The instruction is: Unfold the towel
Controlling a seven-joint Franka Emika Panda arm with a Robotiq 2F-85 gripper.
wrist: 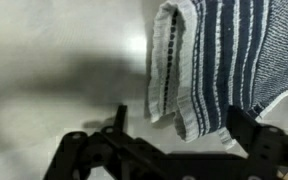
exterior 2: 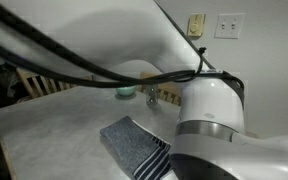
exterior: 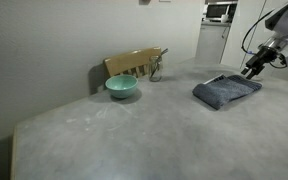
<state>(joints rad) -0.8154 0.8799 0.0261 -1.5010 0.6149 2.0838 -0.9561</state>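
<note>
My gripper will unfold the towel next. It will grab the far corner of its striped end at the towel's edge (wrist: 189,120) and pull that end over.
The slate blue-grey towel (exterior: 226,91) lies folded on the grey table (exterior: 124,130) toward one end; it also shows in an exterior view (exterior 2: 134,146). In the wrist view its striped end (wrist: 199,60) with thin pale lines fills the upper right. My gripper (exterior: 254,68) is low over the towel's far corner. In the wrist view my gripper (wrist: 179,122) is open, its two dark fingers spread on either side of the towel's striped edge. I cannot tell whether they touch the cloth. In an exterior view the arm's white body (exterior 2: 209,110) hides the gripper.
A teal bowl (exterior: 122,88) stands near the wall, also seen in an exterior view (exterior 2: 127,90). Behind it is a wooden chair back (exterior: 134,63) with a clear glass jar holding a utensil (exterior: 156,70) beside it. A microwave (exterior: 220,12) sits far behind. The table edge runs close by the towel.
</note>
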